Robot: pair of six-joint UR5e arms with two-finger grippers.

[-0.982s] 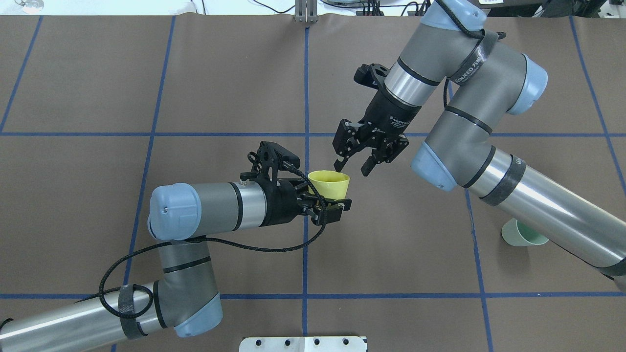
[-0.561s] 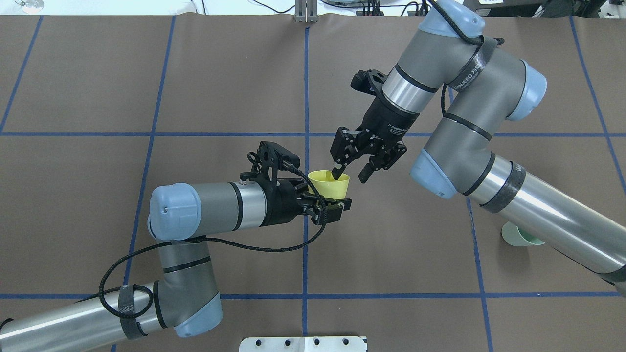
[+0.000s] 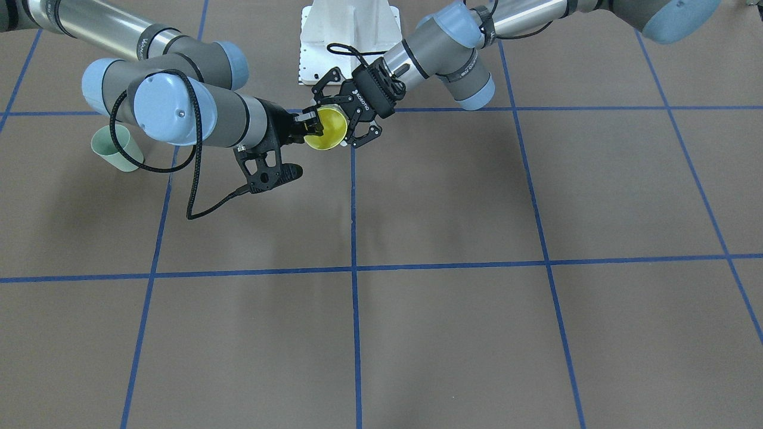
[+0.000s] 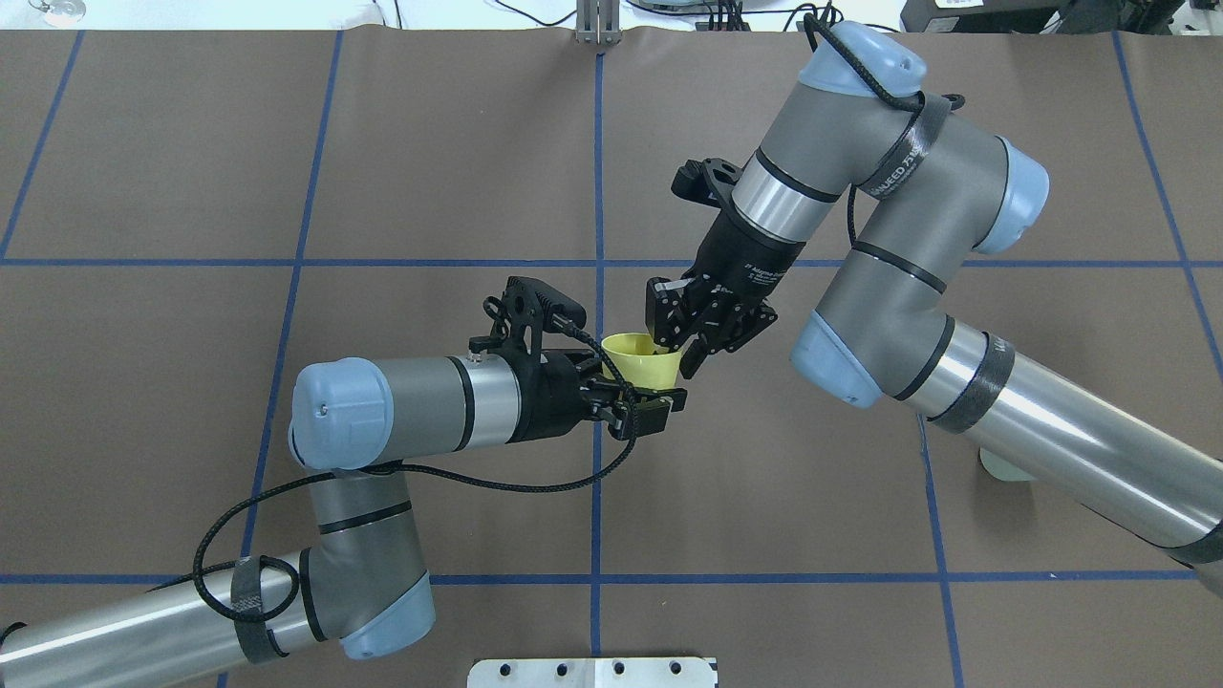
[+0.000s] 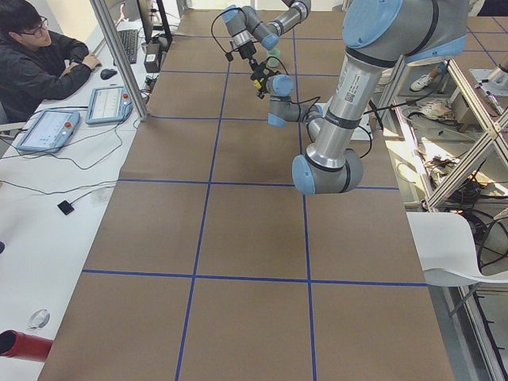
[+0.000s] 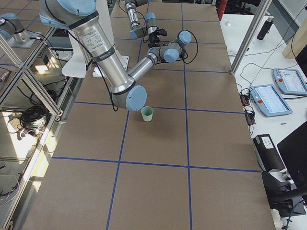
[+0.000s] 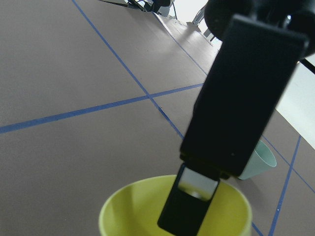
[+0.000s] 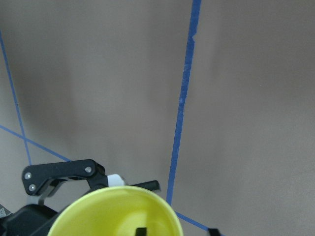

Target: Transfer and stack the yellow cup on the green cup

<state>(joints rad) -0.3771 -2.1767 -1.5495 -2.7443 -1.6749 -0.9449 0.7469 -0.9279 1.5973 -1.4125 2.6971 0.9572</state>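
I should next grab the yellow cup by its rim (image 3: 325, 146) with my right gripper, so that I can stack it on the green cup (image 3: 116, 149).
The yellow cup (image 4: 638, 359) is held tipped well over in the air over the table's middle, its mouth towards the front camera. My left gripper (image 4: 648, 380) is shut on its lower body from the side. My right gripper (image 4: 675, 354) is open and straddles the cup's rim, one finger (image 7: 189, 209) inside the cup and the other outside. The wrist view shows the yellow cup's rim (image 8: 106, 206) between both fingertips. The green cup (image 3: 116, 149) stands upright on the table to my right. In the overhead view the green cup (image 4: 998, 469) is mostly hidden under my right arm. It also shows in the right side view (image 6: 147, 113).
The table is covered in brown matting with blue tape lines (image 4: 599, 191). A white base plate (image 3: 349, 42) sits at the robot's edge. An operator (image 5: 36, 63) sits at a side desk with tablets, off the table.
My right gripper has moved down and left to the yellow cup, and one finger now sits inside it. My right arm now covers more of the green cup. The left arm has not moved.
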